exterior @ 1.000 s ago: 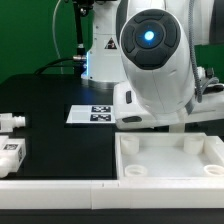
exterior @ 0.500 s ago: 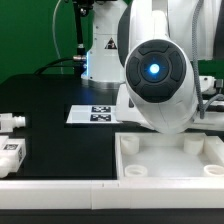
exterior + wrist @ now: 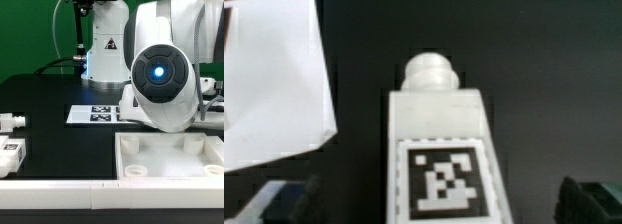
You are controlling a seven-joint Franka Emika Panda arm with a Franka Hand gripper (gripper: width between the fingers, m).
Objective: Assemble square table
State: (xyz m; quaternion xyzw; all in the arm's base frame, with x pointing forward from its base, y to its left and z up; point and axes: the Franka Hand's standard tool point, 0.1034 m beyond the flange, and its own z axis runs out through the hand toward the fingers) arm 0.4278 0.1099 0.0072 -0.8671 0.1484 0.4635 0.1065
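My fingers are on either side of the leg's tagged body (image 3: 446,185), so it is now time to close. Closing now would catch the leg.
The square table top (image 3: 127,158), a white tray with a raised rim and corner sockets, lies at the exterior view's lower right. Two white legs (image 3: 10,122) (image 3: 12,156) lie at that view's left edge. In the wrist view a third white leg (image 3: 441,130) with a black-and-white tag lies lengthwise between my fingers, its knobbed end pointing away. My gripper (image 3: 434,205) is open, one dark finger (image 3: 281,202) on each side of the leg with gaps showing. A corner of the marker board (image 3: 269,90) lies beside the leg. In the exterior view the arm (image 3: 160,85) hides the gripper.
The marker board (image 3: 95,113) lies on the black table behind the top. A long white bar (image 3: 60,190) runs along the front edge. A green backdrop stands behind the robot base.
The arm's wrist has dropped lower and shifted toward the exterior view's right, over the table top's far side. The legs at the left and the table top have not moved.
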